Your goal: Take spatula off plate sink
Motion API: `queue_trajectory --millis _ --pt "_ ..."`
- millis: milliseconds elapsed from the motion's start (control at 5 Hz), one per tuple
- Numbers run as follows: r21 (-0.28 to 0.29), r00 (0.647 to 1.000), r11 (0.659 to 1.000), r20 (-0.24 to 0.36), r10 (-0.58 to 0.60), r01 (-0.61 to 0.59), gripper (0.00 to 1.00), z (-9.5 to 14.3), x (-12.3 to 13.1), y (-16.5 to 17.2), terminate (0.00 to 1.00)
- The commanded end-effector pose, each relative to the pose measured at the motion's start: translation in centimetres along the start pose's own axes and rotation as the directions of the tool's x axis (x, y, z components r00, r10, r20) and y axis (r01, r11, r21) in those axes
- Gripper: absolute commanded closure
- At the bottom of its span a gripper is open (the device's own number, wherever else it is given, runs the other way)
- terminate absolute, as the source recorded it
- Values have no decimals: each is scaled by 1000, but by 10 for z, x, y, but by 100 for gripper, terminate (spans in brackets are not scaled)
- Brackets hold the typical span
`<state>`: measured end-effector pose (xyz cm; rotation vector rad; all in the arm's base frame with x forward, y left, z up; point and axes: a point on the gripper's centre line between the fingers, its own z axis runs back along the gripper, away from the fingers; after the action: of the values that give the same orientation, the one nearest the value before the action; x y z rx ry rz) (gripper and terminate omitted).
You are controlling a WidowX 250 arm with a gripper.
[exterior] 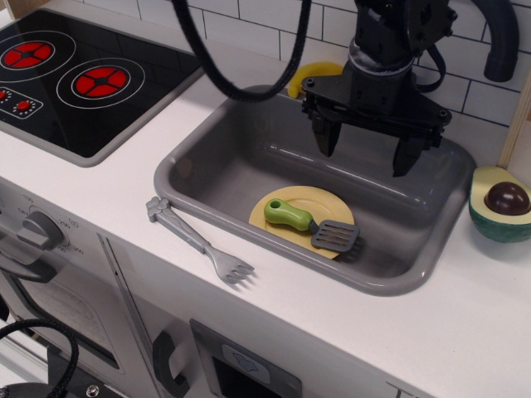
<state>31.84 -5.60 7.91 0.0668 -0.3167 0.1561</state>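
My gripper should next grab the spatula by its chunky green handle (287,215) to take it off the plate.
The spatula (309,224) has a chunky green handle and a dark grey slotted blade. It lies across the pale-yellow plate (280,202), blade toward the right and overhanging the plate's edge. The plate rests on the floor of the grey sink (199,157). My gripper (367,151) hangs open and empty over the back of the sink, above and behind the plate, its two black fingers (324,136) spread wide and pointing down.
A grey toy fork (202,243) lies on the white counter along the sink's front-left rim. A black stovetop (75,79) with red rings is at the left. A halved toy avocado (501,202) sits at the right. A yellow object (311,75) is behind the sink.
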Motion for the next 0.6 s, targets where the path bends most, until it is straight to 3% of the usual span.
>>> queue_trajectory --millis 0,200,400 --pt "0 1000 1000 0 0 0 0 0 0 0 0" --pt "6 998 998 -2 60 -60 0 -1 2 0 0" --pt "59 954 952 4 301 -301 0 -2 6 0 0"
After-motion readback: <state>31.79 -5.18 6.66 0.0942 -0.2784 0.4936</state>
